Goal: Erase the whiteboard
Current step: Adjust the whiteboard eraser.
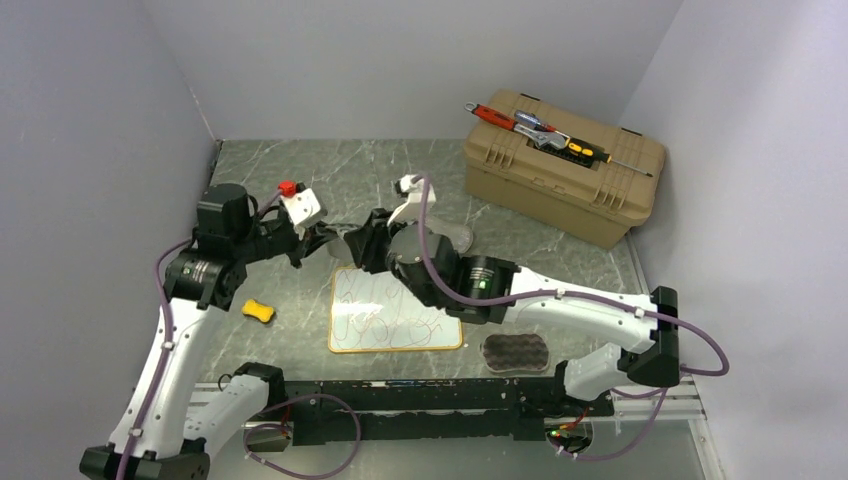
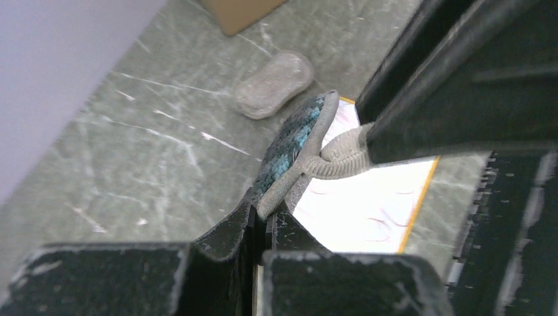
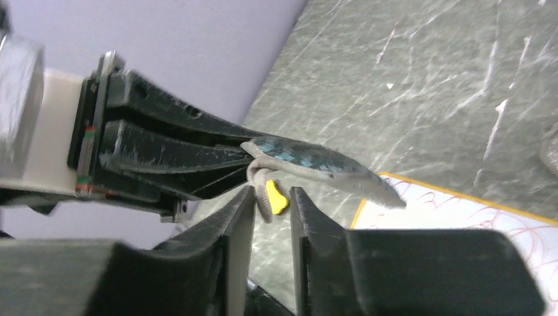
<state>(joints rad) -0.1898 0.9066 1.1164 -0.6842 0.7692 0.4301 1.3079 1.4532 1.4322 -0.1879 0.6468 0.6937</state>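
Note:
I need to grab the eraser pad next with my right gripper by the end of the pad itself, which leaves the pad's side free to erase the whiteboard.
The whiteboard (image 1: 395, 325) lies flat on the table, yellow-framed and covered with thin red scribbles; it also shows in the left wrist view (image 2: 368, 204) and the right wrist view (image 3: 460, 214). My left gripper (image 1: 322, 238) (image 2: 270, 210) is shut on the edge of a grey and teal eraser pad (image 2: 293, 141) (image 3: 316, 161), held in the air over the board's far left corner. My right gripper (image 1: 362, 240) (image 3: 271, 194) faces it, open. The pad's grey strap (image 3: 260, 191) (image 2: 342, 158) hangs between the right jaws, which are not closed on it.
A second grey pad (image 1: 452, 238) (image 2: 274, 84) lies behind the board. A yellow sponge (image 1: 258, 311) lies left of the board, and a dark wavy sponge (image 1: 515, 352) at its near right. A tan toolbox (image 1: 563, 165) with hand tools (image 1: 540, 130) on its lid stands at the back right.

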